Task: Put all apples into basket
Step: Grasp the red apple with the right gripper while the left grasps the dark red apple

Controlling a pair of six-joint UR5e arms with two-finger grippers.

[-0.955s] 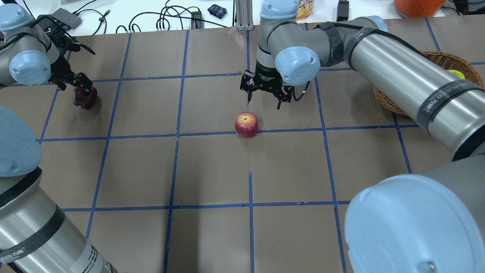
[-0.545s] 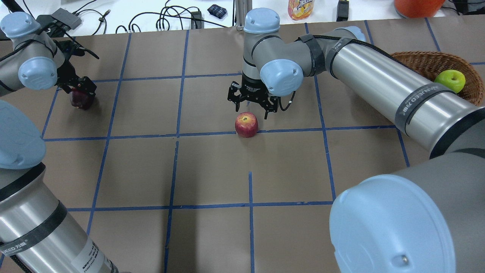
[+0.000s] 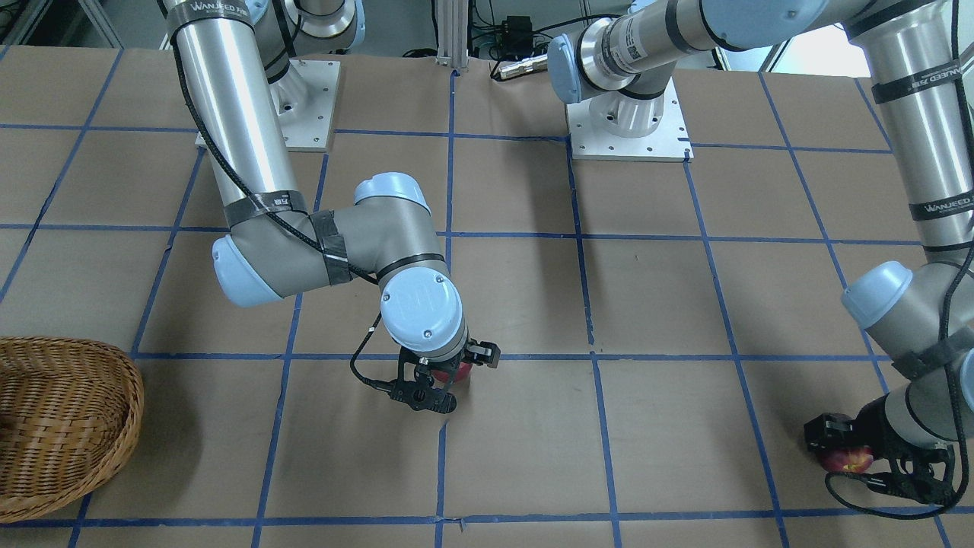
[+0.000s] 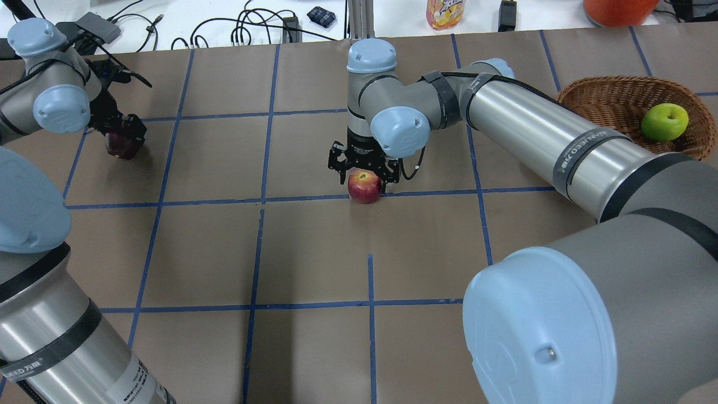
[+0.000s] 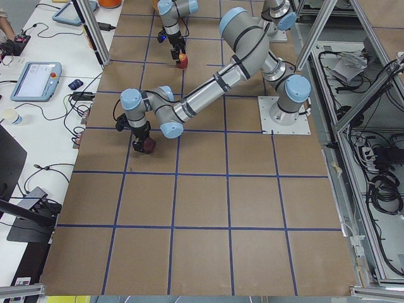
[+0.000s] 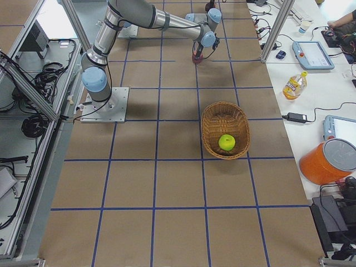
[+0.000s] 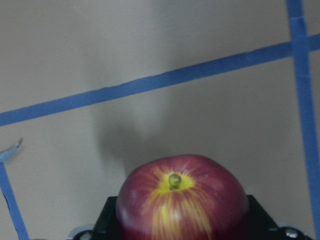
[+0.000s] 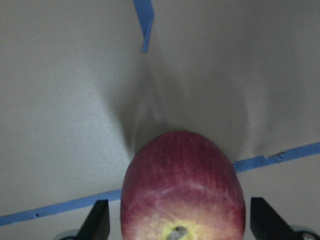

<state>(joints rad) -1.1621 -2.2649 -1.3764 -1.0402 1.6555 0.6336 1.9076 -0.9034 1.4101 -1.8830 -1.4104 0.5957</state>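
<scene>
The red apple needs to go into the basket point(image 3: 64, 429), so my right gripper should grab the apple by its rounded sides next.
The red apple point(image 4: 364, 188) with a yellowish stem end sits on the table at mid-table. My right gripper point(image 4: 363, 177) is down over it, open, with a finger point(image 8: 98, 221) on each side and small gaps to the apple point(image 8: 182, 185). My left gripper point(image 4: 120, 137) at the far left is shut on the dark maroon apple point(image 4: 118, 146), which also shows in the left wrist view point(image 7: 180, 200) and the front view point(image 3: 846, 460). The yellow-green apple point(image 4: 664, 122) lies in the wicker basket point(image 4: 594, 90) at the far right.
The table is brown paper with a blue tape grid. Cables point(image 4: 252, 28), a drink bottle point(image 4: 445, 12) and an orange container point(image 4: 617, 10) lie on the white bench beyond the far edge. My right arm's long links point(image 4: 538, 134) stretch between the basket and the red apple.
My right gripper has moved left and down from beside the red apple to straddle it. My left gripper has lowered onto the maroon apple. The right arm now covers less of the basket.
</scene>
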